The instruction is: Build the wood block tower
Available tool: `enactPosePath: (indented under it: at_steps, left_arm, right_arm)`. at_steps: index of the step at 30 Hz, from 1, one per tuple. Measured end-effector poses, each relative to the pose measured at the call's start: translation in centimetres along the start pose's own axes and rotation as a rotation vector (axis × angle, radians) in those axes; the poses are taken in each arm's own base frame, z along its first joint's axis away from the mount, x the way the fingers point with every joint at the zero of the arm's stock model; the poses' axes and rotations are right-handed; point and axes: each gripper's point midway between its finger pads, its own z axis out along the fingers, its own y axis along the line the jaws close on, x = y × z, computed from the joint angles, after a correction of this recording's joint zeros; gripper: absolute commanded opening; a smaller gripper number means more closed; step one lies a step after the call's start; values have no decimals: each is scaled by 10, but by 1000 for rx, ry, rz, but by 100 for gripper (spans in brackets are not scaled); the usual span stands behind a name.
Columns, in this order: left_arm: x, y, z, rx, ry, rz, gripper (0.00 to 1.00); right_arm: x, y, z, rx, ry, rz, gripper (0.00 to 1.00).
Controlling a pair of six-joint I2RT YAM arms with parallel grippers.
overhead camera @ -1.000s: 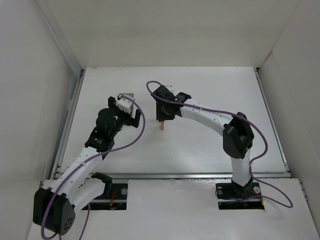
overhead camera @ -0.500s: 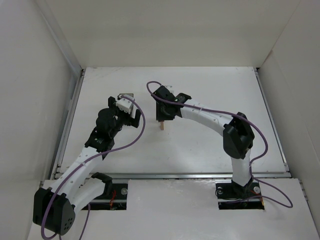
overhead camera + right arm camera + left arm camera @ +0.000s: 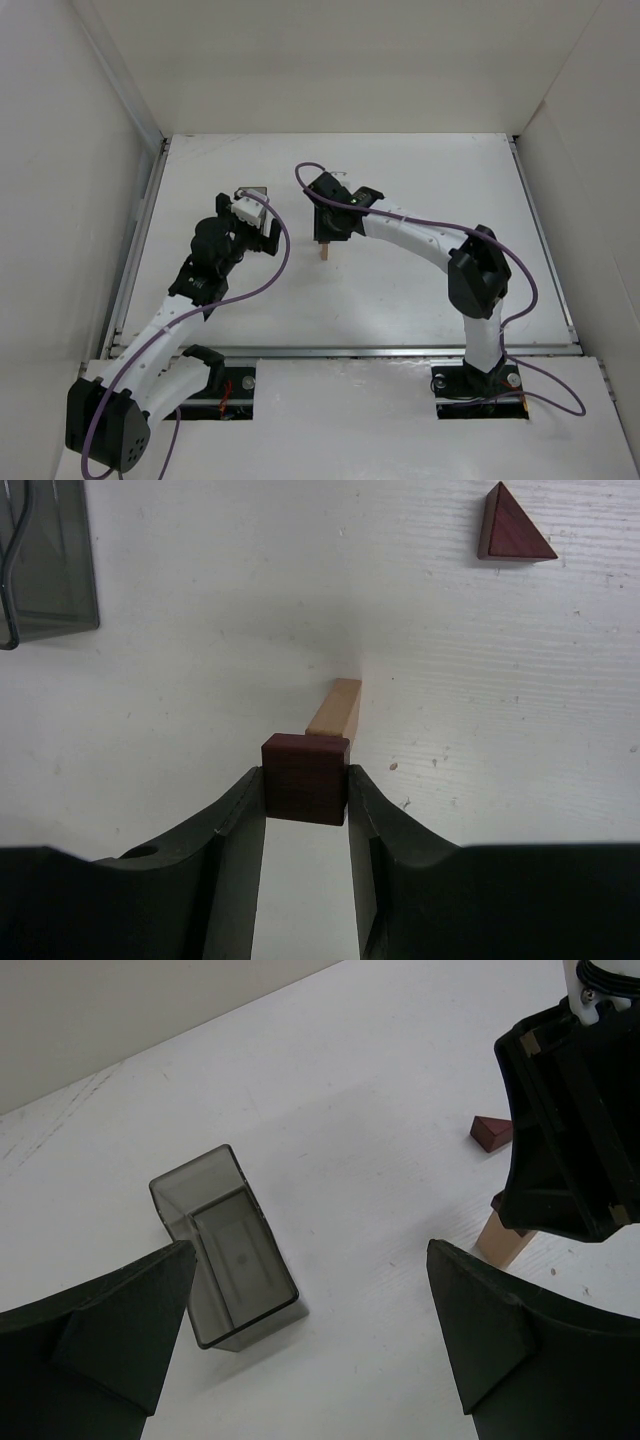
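My right gripper opens next, since the top of the tan piece (image 3: 325, 251) lies directly beneath the cube, so the cube would land on the tan piece.
My right gripper (image 3: 306, 780) is shut on a small dark reddish-brown cube (image 3: 305, 778), held right over the top of the slim tan upright piece (image 3: 336, 706). Whether the cube rests on it I cannot tell. From above, the right gripper (image 3: 325, 232) hangs over the tan piece (image 3: 325, 251) at mid-table. A reddish-brown triangular piece (image 3: 512, 530) lies flat on the table beyond. The left wrist view shows the tan piece (image 3: 500, 1245) under the right gripper's black body and the triangle (image 3: 492, 1132) behind. My left gripper (image 3: 310, 1330) is open and empty, hovering left of the tower.
A dark translucent rectangular bin (image 3: 225, 1250) stands on the white table just beyond my left gripper, also visible in the right wrist view as the bin (image 3: 45, 560) at top left. White walls enclose the table on three sides.
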Motion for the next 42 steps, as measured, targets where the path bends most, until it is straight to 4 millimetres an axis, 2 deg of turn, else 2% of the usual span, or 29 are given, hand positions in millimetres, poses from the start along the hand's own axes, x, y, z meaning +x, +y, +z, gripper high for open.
enactPosePath:
  at_steps: [15,20,24,29,36,42]
  left_arm:
    - [6,-3,-1,11,14,-1,100]
    - [6,-3,-1,13,14,-1,100]
    - [6,-3,-1,13,14,-1,100]
    - [6,-3,-1,13,14,-1,100]
    - [6,-3,-1,13,14,-1,100]
    - [6,-3,-1,13,14,1,100]
  right_arm:
    - [0,-3,-1,7,-8,5,12]
    - [0,-3,-1,6,-8,5,34]
    - [0,-3,-1,6,-7,4,44]
    - [1,-3,-1,5,-5,3,52]
    - [1,-3,-1,4,-4,0,53]
    - [1,-3,-1,4,-4,-8,65]
